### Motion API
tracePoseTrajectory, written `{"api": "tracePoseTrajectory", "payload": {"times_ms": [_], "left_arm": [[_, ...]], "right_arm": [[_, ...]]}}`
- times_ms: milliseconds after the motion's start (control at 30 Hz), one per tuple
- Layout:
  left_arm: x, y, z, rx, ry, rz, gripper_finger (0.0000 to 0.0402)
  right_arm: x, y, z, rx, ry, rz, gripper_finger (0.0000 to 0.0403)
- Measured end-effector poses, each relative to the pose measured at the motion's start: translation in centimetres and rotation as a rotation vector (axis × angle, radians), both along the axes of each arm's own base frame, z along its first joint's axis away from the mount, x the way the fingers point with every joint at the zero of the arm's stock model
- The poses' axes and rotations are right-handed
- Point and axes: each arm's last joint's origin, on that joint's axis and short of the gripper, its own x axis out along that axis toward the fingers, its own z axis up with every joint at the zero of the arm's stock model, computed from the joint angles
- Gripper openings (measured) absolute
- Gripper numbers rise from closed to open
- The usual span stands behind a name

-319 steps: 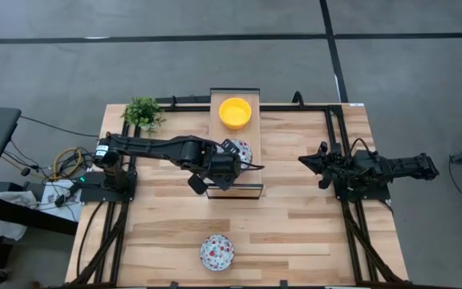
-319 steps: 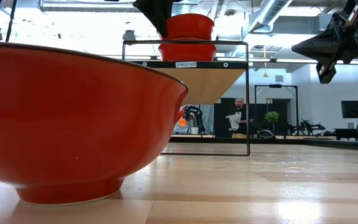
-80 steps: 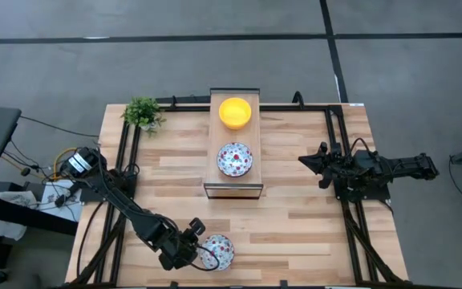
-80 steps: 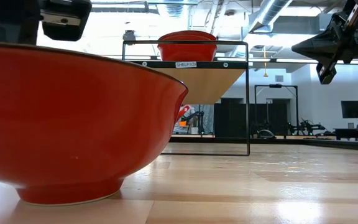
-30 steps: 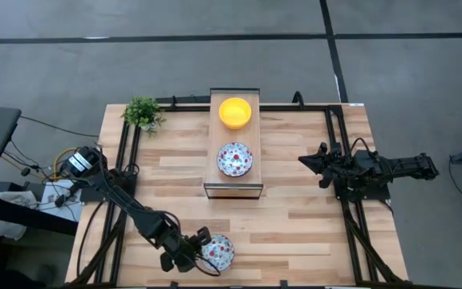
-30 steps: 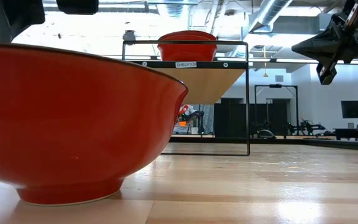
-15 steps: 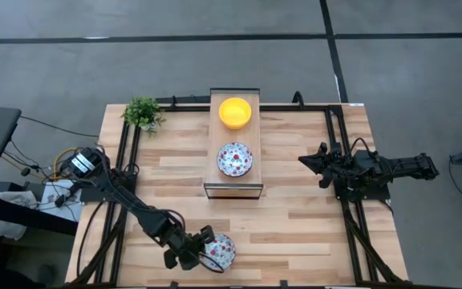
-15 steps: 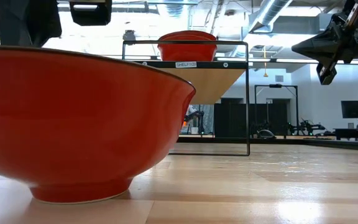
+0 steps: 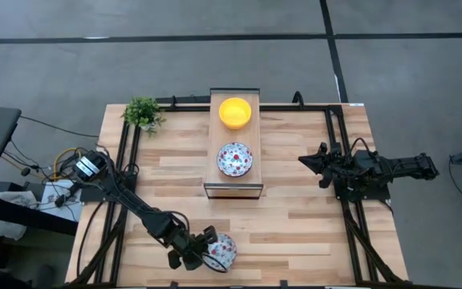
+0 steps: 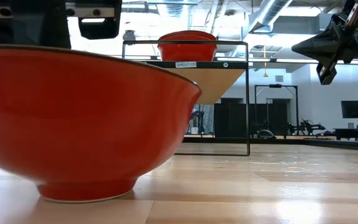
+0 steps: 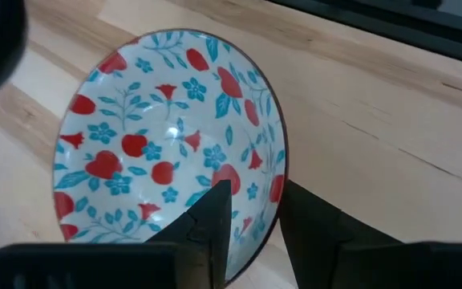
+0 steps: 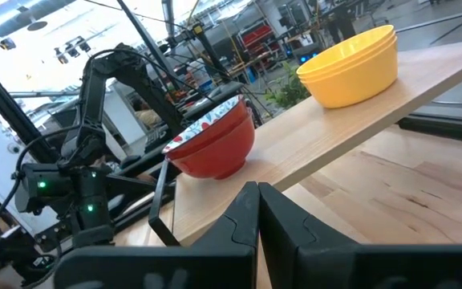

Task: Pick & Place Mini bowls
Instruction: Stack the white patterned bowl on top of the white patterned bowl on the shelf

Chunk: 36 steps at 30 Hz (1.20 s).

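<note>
This floral mini bowl has to be stacked with the floral one on the raised shelf. My left gripper should grab it by its rim (image 11: 283, 181) next.
A mini bowl (image 9: 223, 250), floral inside and red outside, rests on its foot near the table's near edge; it fills the low view (image 10: 86, 118). My left gripper (image 9: 205, 252) has come in from its left and is open, with one finger inside the bowl and one outside (image 11: 255, 205). On the raised shelf (image 9: 235, 186) sit a stack of yellow mini bowls (image 9: 235, 112) and a stack of floral mini bowls (image 9: 235, 159). My right gripper (image 9: 305, 161) waits shut at the table's right, clear of everything. My left gripper stands astride the bowl's left rim (image 11: 277, 189), one finger inside the hollow and one outside. The outer finger (image 11: 307, 221) lies against the bowl's outer wall. The inner finger (image 11: 217, 210) stands off the inside wall. The fingers slant down from the table's left, and the bowl stays on the table.
A small potted plant (image 9: 143, 112) stands at the far left corner. The shelf's black frame (image 10: 248, 99) rises mid-table. Black rails (image 9: 331, 144) run along the table's sides. Bare wood (image 9: 295, 233) lies between the near bowl and the right arm.
My left gripper has moved a short way toward the table's right edge, onto the near bowl's rim. The bowl has slid a short way toward the table's right edge, still upright on its foot.
</note>
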Motion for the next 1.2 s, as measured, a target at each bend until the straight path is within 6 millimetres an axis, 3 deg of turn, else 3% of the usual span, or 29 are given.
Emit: {"api": "tracePoseTrajectory", "payload": {"times_ms": [400, 667, 1000, 1200], "left_arm": [[0.1, 0.0, 0.1, -0.006, -0.008, 0.007, 0.0092], [0.3, 0.1, 0.2, -0.041, 0.003, -0.001, 0.0013], [1.0, 0.8, 0.4, -0.127, 0.041, 0.116, 0.001], [0.4, 1.7, 2.4, -0.075, -0.04, 0.204, 0.0009]], "right_arm": [[0.0, 0.0, 0.0, 0.0, 0.0, 0.0, 0.0], [0.0, 0.0, 0.0, 0.0, 0.0, 0.0, 0.0], [0.0, 0.0, 0.0, 0.0, 0.0, 0.0, 0.0], [0.0, 0.0, 0.0, 0.0, 0.0, -0.001, 0.0]]}}
